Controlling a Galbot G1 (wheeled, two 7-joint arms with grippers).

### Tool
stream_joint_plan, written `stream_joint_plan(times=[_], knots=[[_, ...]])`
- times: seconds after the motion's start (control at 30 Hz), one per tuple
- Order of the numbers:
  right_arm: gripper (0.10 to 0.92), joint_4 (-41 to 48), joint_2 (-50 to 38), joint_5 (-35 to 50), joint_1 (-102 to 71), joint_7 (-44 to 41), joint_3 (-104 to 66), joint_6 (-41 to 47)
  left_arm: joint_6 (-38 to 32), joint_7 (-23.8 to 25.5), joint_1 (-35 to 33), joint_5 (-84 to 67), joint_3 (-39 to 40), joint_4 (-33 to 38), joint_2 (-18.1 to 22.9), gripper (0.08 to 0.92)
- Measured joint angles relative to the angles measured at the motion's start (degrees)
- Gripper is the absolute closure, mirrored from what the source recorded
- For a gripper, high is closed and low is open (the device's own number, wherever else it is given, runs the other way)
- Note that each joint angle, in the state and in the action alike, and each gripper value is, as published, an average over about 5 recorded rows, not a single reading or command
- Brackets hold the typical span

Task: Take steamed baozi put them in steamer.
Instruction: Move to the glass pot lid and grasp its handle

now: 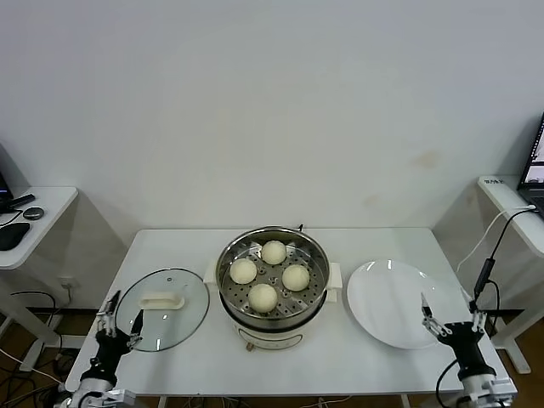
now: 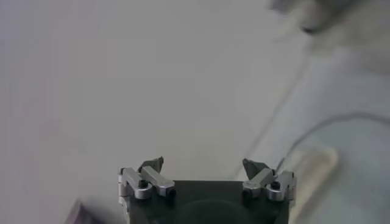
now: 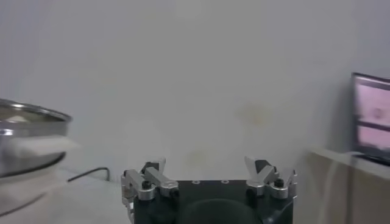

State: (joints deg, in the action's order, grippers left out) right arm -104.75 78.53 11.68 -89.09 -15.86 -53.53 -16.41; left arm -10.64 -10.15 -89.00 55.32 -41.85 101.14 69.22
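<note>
I will next grab the lid by its narrow white handle (image 1: 161, 301) with my left gripper, because the lid's round glass (image 1: 172, 328) is far wider than my fingers.
Several cream-white steamed baozi (image 1: 274, 252) lie on the perforated tray inside the shiny steel steamer (image 1: 316, 289) at the table's middle. My left gripper (image 1: 119, 316) stands open and empty at the front left, beside the glass lid. At the front right my right gripper (image 1: 450, 312) is open and empty, by the near edge of the white plate. In the left wrist view the left gripper (image 2: 204, 163) holds nothing between its spread fingers. The right wrist view shows the right gripper (image 3: 208, 163) spread wide, with the steamer (image 3: 27, 137) at the frame's edge.
A round glass lid with a white handle (image 1: 162, 308) lies flat left of the steamer. A bare white plate (image 1: 393, 302) sits to its right. Side desks stand at far left (image 1: 34, 217) and far right (image 1: 510, 200), the right one with a screen and cables.
</note>
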Motion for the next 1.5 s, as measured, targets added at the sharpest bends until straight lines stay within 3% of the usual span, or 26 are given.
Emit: stream_joint_plan(times=[0.53,1.1,1.5], knots=[[0.203,-0.78,3.91,-0.18,-3.22,0.62,-2.24,-1.32,-2.88,1.62,12.83,17.14,6.39,-13.55,-5.16,0.177],[0.203,-1.46,5.05,-0.62,-4.28,0.86,-1.95,-0.97,-2.89,2.31,22.07,21.68,10.41,-22.23,-5.72,0.186],[0.203,-1.88,5.26,-1.29,-4.67,0.78,-1.65,-1.05,-2.56,2.24,24.37,22.28,10.60,-26.18,-5.20,0.502]])
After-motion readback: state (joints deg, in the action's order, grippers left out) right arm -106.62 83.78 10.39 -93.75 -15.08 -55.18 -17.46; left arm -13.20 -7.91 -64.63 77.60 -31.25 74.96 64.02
